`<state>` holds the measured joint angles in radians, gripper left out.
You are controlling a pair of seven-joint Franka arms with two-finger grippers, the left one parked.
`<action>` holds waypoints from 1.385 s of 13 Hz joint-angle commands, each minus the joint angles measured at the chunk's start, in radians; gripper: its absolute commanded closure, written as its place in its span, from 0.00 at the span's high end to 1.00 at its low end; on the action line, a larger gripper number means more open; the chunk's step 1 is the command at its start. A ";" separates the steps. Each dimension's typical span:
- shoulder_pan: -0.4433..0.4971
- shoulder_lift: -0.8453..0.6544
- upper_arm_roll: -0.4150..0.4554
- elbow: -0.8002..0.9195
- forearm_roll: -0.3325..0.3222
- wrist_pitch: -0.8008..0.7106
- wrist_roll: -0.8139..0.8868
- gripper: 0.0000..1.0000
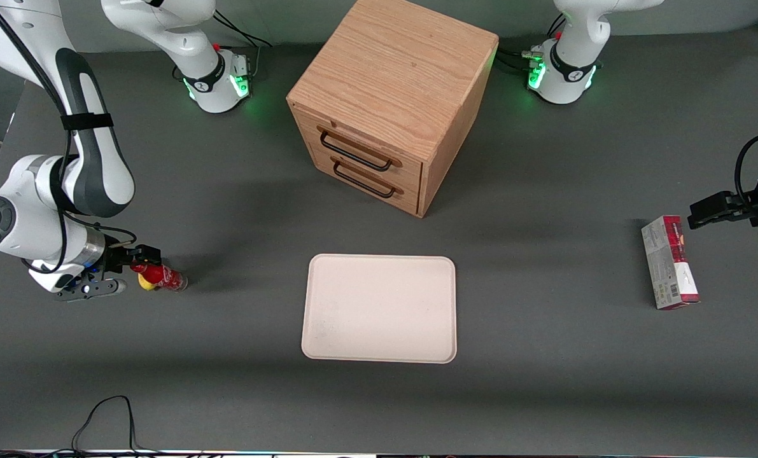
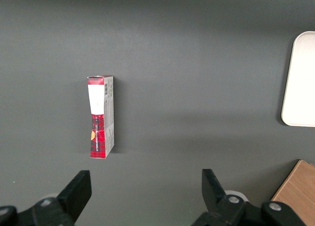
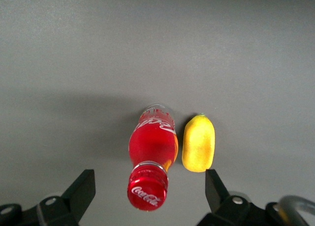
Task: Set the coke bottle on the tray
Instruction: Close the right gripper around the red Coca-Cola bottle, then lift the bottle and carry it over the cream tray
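Note:
My right gripper grabs the coke bottle by its red cap next, to set the bottle on the cream-white tray.
The coke bottle, small and red with a red cap and white script, stands on the grey table toward the working arm's end. In the right wrist view its cap sits between the two spread black fingers, with a gap on each side. My right gripper is open just above the bottle, its midpoint over the cap. The cream-white tray lies flat mid-table, well apart from the bottle, with nothing on it; its edge also shows in the left wrist view.
A yellow lemon-like lump lies close beside the bottle, also seen in the front view. A wooden two-drawer cabinet stands farther from the front camera than the tray. A red-and-white carton lies toward the parked arm's end.

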<state>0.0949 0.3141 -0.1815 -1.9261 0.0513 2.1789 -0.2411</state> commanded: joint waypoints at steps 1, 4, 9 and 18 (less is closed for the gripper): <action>0.006 -0.029 -0.004 -0.033 0.012 0.019 -0.026 0.56; 0.006 -0.030 -0.004 -0.033 0.012 0.018 -0.026 0.07; 0.006 -0.029 -0.003 -0.025 0.012 0.013 -0.024 0.07; 0.026 0.006 0.007 0.648 0.010 -0.739 0.028 0.07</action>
<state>0.1018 0.2797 -0.1735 -1.4335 0.0537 1.5662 -0.2381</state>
